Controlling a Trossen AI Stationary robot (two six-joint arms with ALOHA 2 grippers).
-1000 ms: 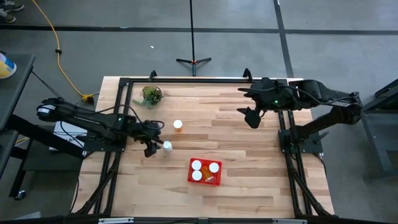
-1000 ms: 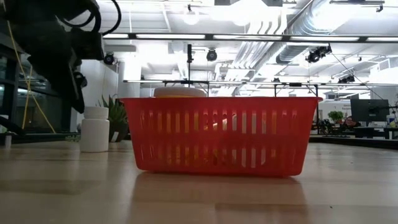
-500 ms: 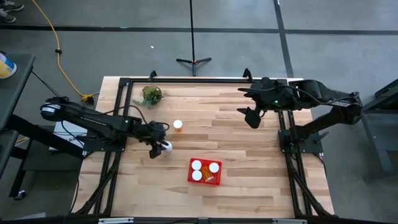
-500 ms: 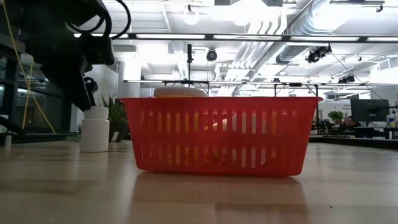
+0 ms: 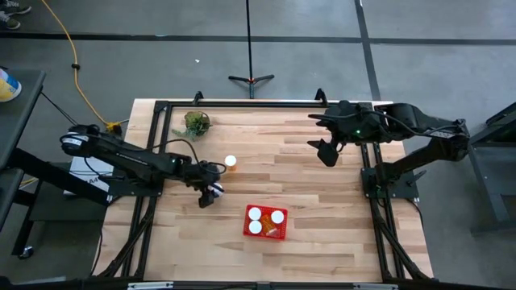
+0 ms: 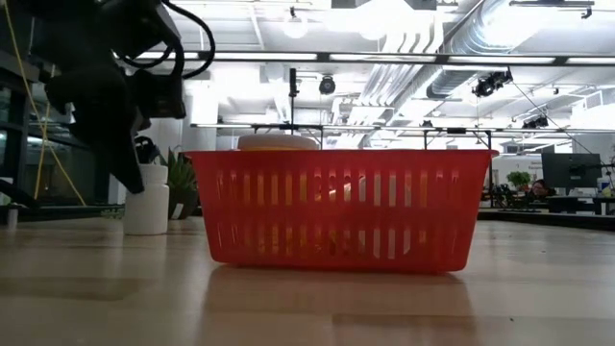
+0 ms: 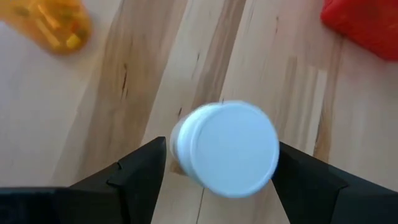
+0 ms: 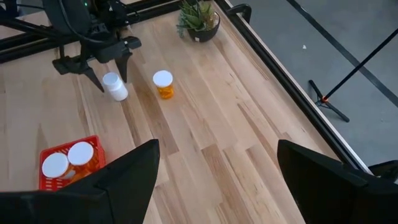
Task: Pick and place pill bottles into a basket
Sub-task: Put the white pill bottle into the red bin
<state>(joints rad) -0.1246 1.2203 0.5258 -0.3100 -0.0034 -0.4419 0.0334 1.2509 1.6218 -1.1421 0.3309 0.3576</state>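
Note:
Next, the left gripper grabs the white bottle's (image 5: 217, 189) round cap, to move the bottle into the red basket (image 5: 284, 234).
A white bottle (image 5: 217, 189) stands upright on the table left of the red basket (image 5: 284, 234). My left gripper (image 5: 210, 193) is open and lowered over it. In the left wrist view its fingers (image 7: 140, 177) stand on either side of the bottle's round cap (image 7: 227, 148), very close; I cannot tell whether they touch. An orange bottle with a white cap (image 5: 230, 162) stands farther back. The basket holds four bottles, three with white caps up (image 5: 264, 219) and one lying on its side. My right gripper (image 5: 326, 151) is open and empty above the table's far right part.
A small green plant (image 5: 196, 123) stands at the far left corner. A dark metal frame (image 5: 242, 104) runs along the table's far edge and sides. Bare wood lies between the basket and my right arm. In the low view the basket (image 6: 336, 216) fills the middle.
My left gripper has gone toward the table's right edge and down. It was beside the white bottle, and its fingers now stand on either side of the bottle. The bottle has stayed upright in place.

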